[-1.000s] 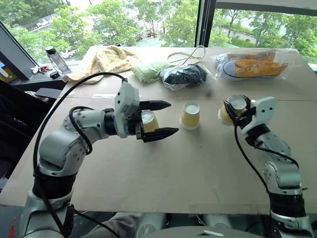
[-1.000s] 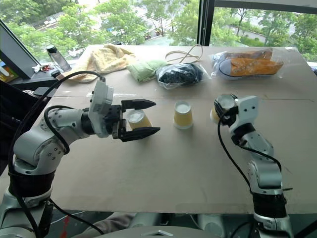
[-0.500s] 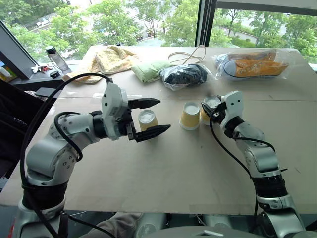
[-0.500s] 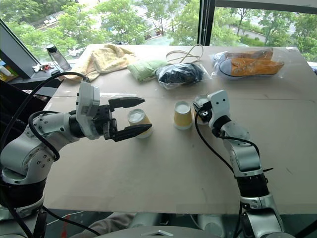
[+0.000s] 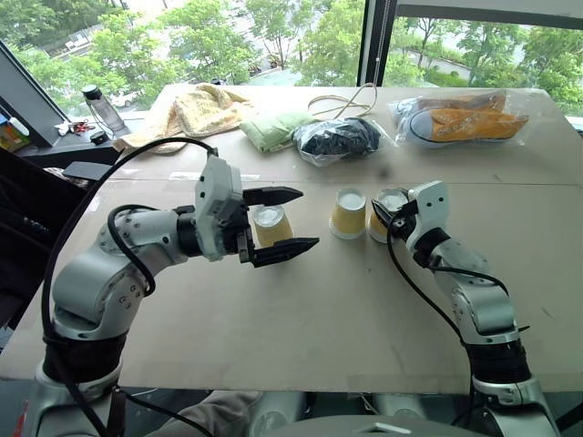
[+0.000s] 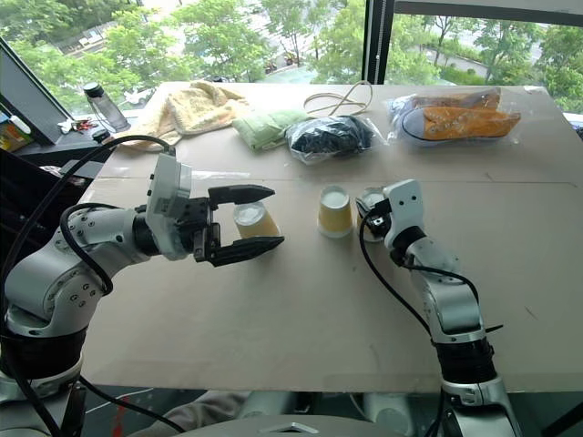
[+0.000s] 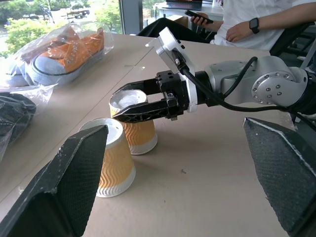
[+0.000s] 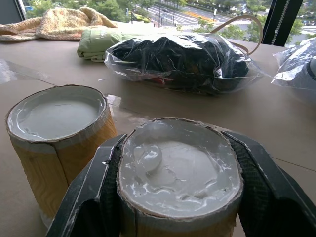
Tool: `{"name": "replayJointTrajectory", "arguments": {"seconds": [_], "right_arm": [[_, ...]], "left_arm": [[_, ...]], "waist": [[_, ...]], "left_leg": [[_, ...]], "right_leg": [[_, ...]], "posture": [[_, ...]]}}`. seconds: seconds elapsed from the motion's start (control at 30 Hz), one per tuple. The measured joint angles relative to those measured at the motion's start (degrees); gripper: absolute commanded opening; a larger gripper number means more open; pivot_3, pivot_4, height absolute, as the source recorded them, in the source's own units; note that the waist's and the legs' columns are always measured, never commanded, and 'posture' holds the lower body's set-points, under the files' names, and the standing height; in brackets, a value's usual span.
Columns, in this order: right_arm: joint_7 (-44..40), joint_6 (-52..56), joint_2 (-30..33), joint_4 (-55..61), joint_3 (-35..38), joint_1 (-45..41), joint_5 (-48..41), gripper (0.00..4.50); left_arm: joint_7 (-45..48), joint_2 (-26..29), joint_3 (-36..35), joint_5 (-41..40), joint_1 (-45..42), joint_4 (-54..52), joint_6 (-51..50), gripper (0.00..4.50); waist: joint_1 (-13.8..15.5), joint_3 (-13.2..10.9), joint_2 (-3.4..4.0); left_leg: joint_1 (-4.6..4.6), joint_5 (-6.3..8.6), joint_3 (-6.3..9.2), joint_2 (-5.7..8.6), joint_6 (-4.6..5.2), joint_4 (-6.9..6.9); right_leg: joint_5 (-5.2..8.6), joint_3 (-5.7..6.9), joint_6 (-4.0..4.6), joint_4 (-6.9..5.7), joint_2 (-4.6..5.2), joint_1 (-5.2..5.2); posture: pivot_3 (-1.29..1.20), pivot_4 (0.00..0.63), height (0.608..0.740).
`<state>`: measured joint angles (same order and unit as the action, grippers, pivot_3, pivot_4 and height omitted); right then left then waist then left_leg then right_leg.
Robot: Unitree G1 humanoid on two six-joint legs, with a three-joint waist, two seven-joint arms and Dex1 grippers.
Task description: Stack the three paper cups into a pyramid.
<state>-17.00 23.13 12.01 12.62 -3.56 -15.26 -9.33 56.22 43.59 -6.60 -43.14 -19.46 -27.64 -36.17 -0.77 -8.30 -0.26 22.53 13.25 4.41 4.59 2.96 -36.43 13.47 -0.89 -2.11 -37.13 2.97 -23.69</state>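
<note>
The held cup (image 5: pixel 380 228) (image 8: pixel 180 170) stands on the brown table beside the middle cup and would stay there, so my right gripper needs to open now.
Three yellow ribbed paper cups stand upside down on the brown table (image 5: pixel 328 309). The middle cup (image 5: pixel 349 212) stands free. My right gripper (image 5: pixel 387 208) is shut on the second cup (image 5: pixel 392 202), its fingers (image 8: pixel 256 168) on both sides of it. That cup (image 7: pixel 133 123) sits right beside the middle cup (image 7: pixel 111 158), at table height. The third cup (image 5: pixel 271 225) stands further left. My left gripper (image 5: pixel 308 218) hangs open in front of it and points toward the other two. Nothing is between its fingers in the left wrist view.
Along the far side of the table lie a yellow towel (image 5: pixel 196 107), a green cloth (image 5: pixel 273 129), a black bundle in plastic (image 5: pixel 339 138), a cable loop (image 5: pixel 351 98) and bagged orange shoes (image 5: pixel 469 118). A bottle (image 5: pixel 102 107) stands far left. A person (image 7: pixel 256 19) sits beyond the table.
My right gripper has carried its cup left and down, from well apart to right beside the middle cup. The left gripper has stayed open and nearly still.
</note>
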Motion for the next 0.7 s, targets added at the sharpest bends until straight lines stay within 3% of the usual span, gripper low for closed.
{"name": "replayJointTrajectory", "arguments": {"seconds": [0.43, 0.5, 0.6, 0.7], "right_arm": [[-0.3, -0.1, -1.3, -0.1, 0.0, 0.0, -0.1, 2.15], [-0.4, -0.1, -1.4, -0.2, 0.0, 0.0, -0.1, 3.19], [-0.5, -0.6, -1.4, -0.9, 0.0, 0.0, -0.1, 4.41], [-0.4, -1.2, -1.5, -1.9, 0.1, -0.1, -0.1, 4.41]], "left_arm": [[0.3, 0.0, 0.0, 0.1, -0.2, 0.1, 0.0, 4.50], [0.2, 0.0, 0.0, 0.1, -0.2, 0.1, 0.0, 4.50], [0.2, 0.0, 0.0, 0.2, -0.1, 0.1, 0.0, 4.50], [0.2, 0.0, 0.0, 0.2, -0.1, 0.1, 0.1, 4.50]], "waist": [[0.0, 0.0, 0.00], [0.0, 0.0, 0.00], [0.0, 0.0, 0.00], [0.0, 0.0, 0.00]], "left_leg": [[0.00, 0.00, 0.00, 0.00, 0.00, 0.00], [0.00, 0.00, 0.00, 0.00, 0.00, 0.00], [0.00, 0.00, 0.00, 0.00, 0.00, 0.00], [0.00, 0.00, 0.00, 0.00, 0.00, 0.00]], "right_leg": [[0.00, 0.00, 0.00, 0.00, 0.00, 0.00], [0.00, 0.00, 0.00, 0.00, 0.00, 0.00], [0.00, 0.00, 0.00, 0.00, 0.00, 0.00], [0.00, 0.00, 0.00, 0.00, 0.00, 0.00]], "posture": [[0.00, 0.150, 0.740], [0.00, 0.150, 0.740], [0.00, 0.150, 0.740], [0.00, 0.150, 0.740]]}}
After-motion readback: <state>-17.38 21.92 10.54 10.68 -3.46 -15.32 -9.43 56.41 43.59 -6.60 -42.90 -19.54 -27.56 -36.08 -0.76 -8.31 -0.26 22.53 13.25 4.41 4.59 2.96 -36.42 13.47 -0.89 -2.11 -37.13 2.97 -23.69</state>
